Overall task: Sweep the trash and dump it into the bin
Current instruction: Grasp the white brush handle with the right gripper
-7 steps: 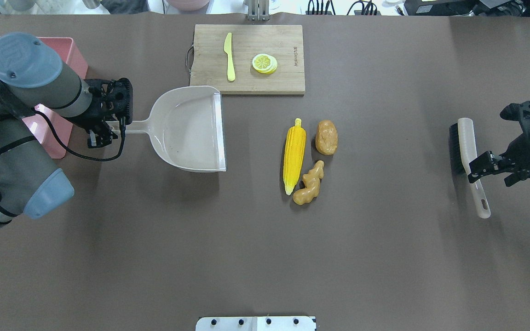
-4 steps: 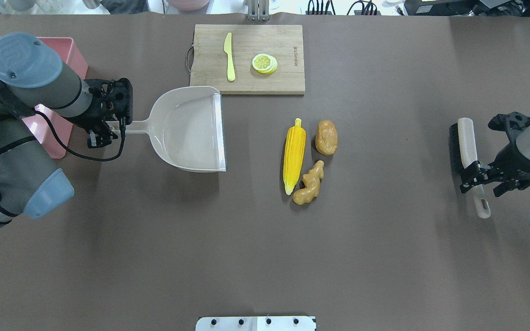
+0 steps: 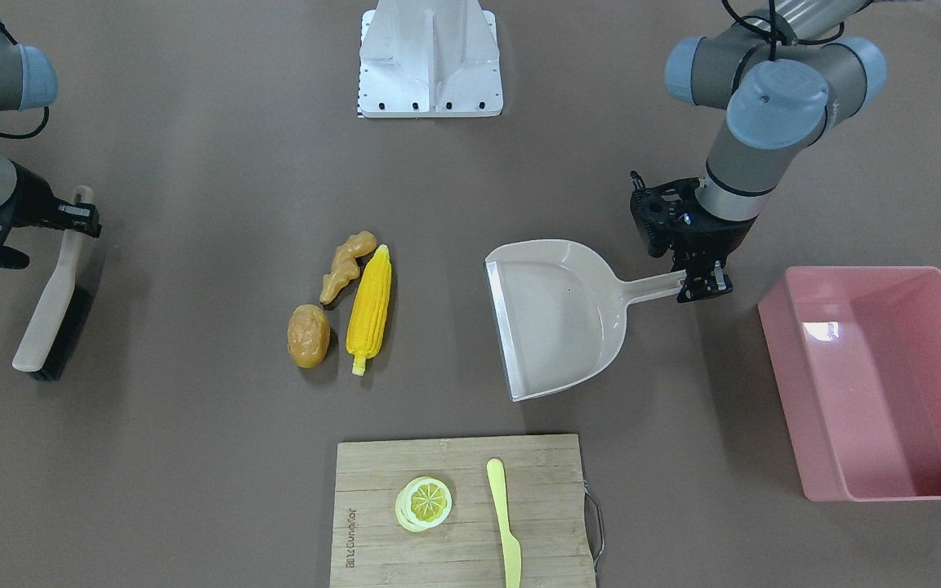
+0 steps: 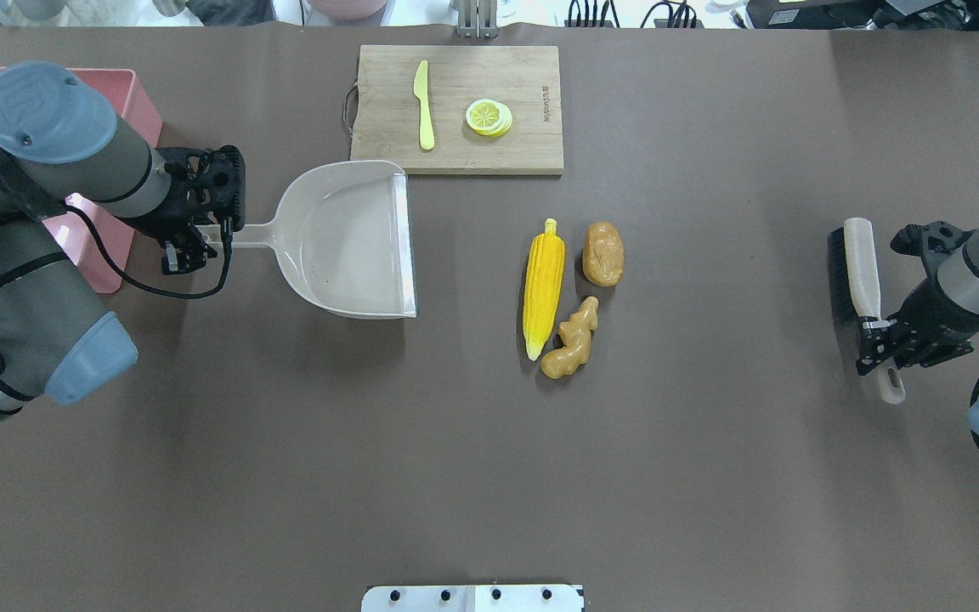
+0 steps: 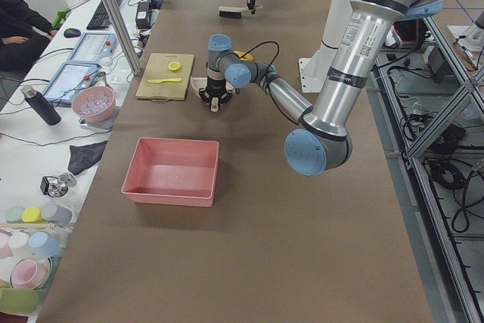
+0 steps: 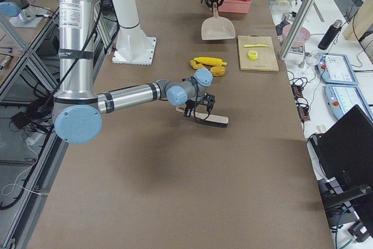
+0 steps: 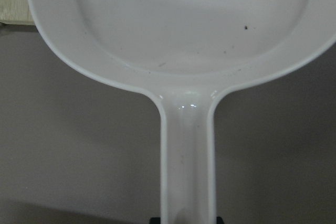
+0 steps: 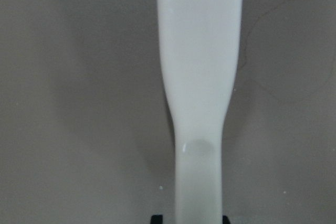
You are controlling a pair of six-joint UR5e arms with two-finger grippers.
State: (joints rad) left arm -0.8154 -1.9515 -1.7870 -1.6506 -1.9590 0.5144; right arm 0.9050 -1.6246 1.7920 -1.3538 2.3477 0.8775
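Next, my right gripper takes hold of the brush by its handle [image 3: 81,201] to sweep the corn cob, potato and ginger into the dustpan [image 3: 560,314].
The trash lies mid-table: a yellow corn cob [image 4: 543,289], a brown potato [image 4: 603,253] and a tan ginger root [image 4: 570,338], close together. The pink bin [image 3: 846,271] stands at the table's left end, partly behind my left arm in the overhead view. My left gripper [image 4: 209,234] is shut on the handle of the beige dustpan [image 4: 345,242], whose open mouth faces the trash. At the right end, my right gripper [image 4: 876,347] straddles the handle of the brush [image 4: 855,263], open, with a small gap showing beside the handle [image 8: 199,77].
A wooden cutting board [image 4: 532,144] at the far edge carries a pale yellow knife [image 4: 423,106] and a lemon slice [image 4: 488,116]. The dustpan's far corner sits close to the board. The robot base plate [image 4: 472,597] is at the near edge.
My right gripper has slid along the brush toward the handle's end and now straddles it. The brush has not moved. The dustpan has not shifted in the left gripper.
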